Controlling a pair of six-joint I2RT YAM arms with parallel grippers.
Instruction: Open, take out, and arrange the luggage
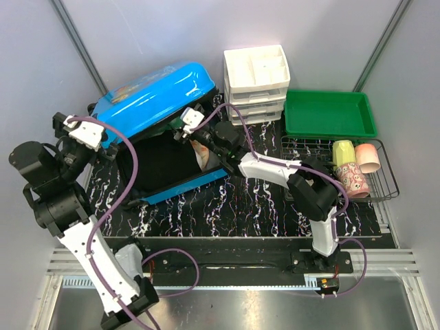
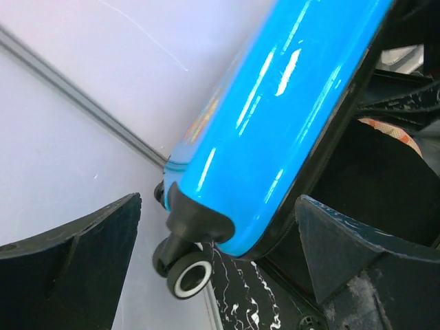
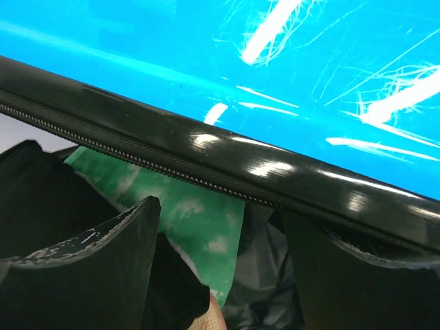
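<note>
The left gripper grabs the raised lid's black rim near the wheel corner point(image 1: 109, 141) next, fingers on either side of the rim, to open the luggage point(image 1: 155, 93).
The luggage point(image 1: 155, 93) is a bright blue hard-shell suitcase at the back left, its lid raised at a slant over the dark-lined lower shell point(image 1: 161, 168). My left gripper point(image 1: 102, 137) is at the lid's left corner. In the left wrist view it point(image 2: 216, 268) is open, its fingers wide on both sides of the blue corner point(image 2: 275, 117) and its black wheel point(image 2: 189, 275), not touching them. My right gripper point(image 1: 184, 129) reaches under the lid's front rim. It point(image 3: 220, 275) is open below the black zipper rim point(image 3: 206, 158), with green patterned cloth point(image 3: 199, 213) between the fingers.
A white three-drawer organiser point(image 1: 256, 82) stands to the right of the suitcase, with a green tray point(image 1: 330, 113) to its right. A wire rack point(image 1: 295, 148) at the right holds a yellow-green cup point(image 1: 342, 152), a pink cup point(image 1: 368, 157) and a patterned cup point(image 1: 353, 180). A black marbled mat point(image 1: 240, 206) covers the table.
</note>
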